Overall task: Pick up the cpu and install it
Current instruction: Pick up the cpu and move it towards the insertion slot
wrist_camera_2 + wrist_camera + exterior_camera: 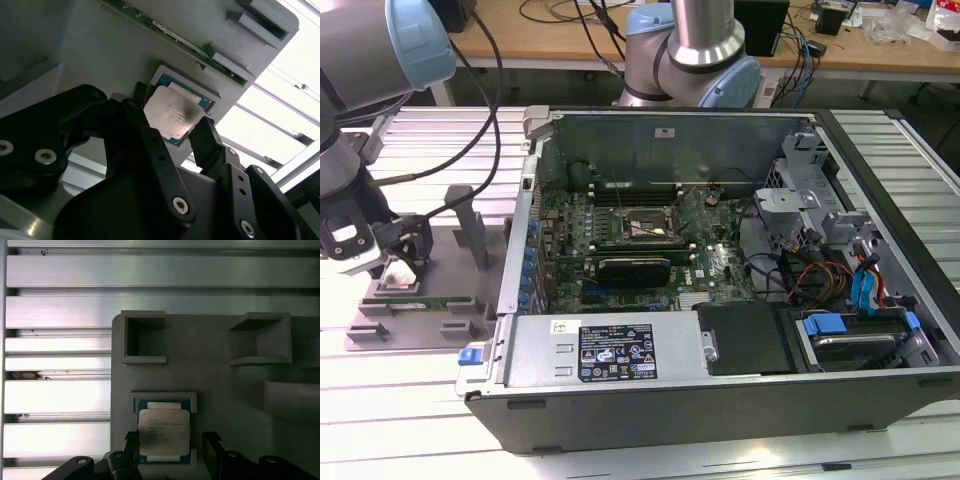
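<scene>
The holder's raised brackets wrap the cpu's end edges, so the gripper should next grab the cpu by its open side edges between those brackets.
The cpu [164, 432], a silver-topped square chip, lies in a shallow recess of the grey holder block [215, 385]. My gripper [171, 442] hangs low over it, open, with one black finger [132, 441] against one side of the chip and the other finger [210, 442] a small gap off the opposite side. The second wrist view shows the cpu [172, 114] between the same fingers of the gripper [170, 117]. In the exterior view the gripper [395, 262] is at the left, over the holder [420, 318]. The motherboard socket [638, 228] sits inside the open computer case [720, 380].
A long green memory stick [420, 298] lies in the holder beside the chip. Upright posts [472, 225] rise from the holder. My arm's base [690, 60] stands behind the case. Case walls, a drive cage [795, 190] and cables [820, 275] surround the board.
</scene>
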You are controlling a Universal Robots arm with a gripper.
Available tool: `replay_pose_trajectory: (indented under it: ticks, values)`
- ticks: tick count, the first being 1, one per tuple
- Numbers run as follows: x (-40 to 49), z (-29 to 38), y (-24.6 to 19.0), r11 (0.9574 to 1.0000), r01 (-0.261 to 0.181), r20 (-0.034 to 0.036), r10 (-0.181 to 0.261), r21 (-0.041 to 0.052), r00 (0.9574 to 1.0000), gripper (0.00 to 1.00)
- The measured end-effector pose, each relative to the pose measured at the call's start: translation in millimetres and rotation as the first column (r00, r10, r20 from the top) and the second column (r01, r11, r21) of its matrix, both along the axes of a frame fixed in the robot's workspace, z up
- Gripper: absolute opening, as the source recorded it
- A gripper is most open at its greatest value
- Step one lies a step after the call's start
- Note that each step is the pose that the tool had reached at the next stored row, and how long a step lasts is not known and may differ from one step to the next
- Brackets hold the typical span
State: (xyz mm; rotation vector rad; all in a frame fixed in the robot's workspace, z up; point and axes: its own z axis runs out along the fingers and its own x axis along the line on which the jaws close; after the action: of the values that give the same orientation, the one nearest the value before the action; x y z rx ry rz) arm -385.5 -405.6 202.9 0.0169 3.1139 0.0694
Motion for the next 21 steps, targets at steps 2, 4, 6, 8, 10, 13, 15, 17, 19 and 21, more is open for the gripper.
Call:
replay_pose_trajectory:
  ticks: [2, 4, 6, 8, 10, 13, 15, 17, 19, 21]
  values:
    - [0.0, -1.9, 2.0, 1.0000, 0.000, 0.0000, 0.000, 0.0001, 1.0000, 0.62]
    - [-0.2, -2.5, 2.3, 1.0000, 0.000, -0.0001, 0.000, 0.0000, 1.0000, 0.62]
    - [-0.2, -2.6, 2.3, 1.0000, 0.000, -0.0002, 0.000, -0.0001, 1.0000, 0.62]
    - [-0.2, -2.8, 2.4, 1.0000, 0.000, 0.0000, 0.000, 0.0000, 1.0000, 0.62]
    - [-0.2, -3.1, 2.5, 1.0000, 0.000, 0.0000, 0.000, 0.0000, 1.0000, 0.63]
    - [-0.2, -4.4, 2.5, 1.0000, -0.007, 0.0000, 0.007, 0.0000, 1.0000, 0.69]
    - [-0.2, -5.2, 2.6, 0.9998, -0.019, -0.0001, 0.019, -0.0001, 0.9998, 0.69]
    - [-0.2, -7.3, 3.0, 0.9997, -0.025, 0.0000, 0.025, 0.0000, 0.9997, 0.69]
    - [-0.2, -8.9, 3.1, 0.9995, -0.032, 0.0000, 0.032, -0.0001, 0.9995, 0.69]
    - [-0.2, -10.9, 3.1, 0.9993, -0.039, -0.0007, 0.039, -0.0001, 0.9993, 0.69]
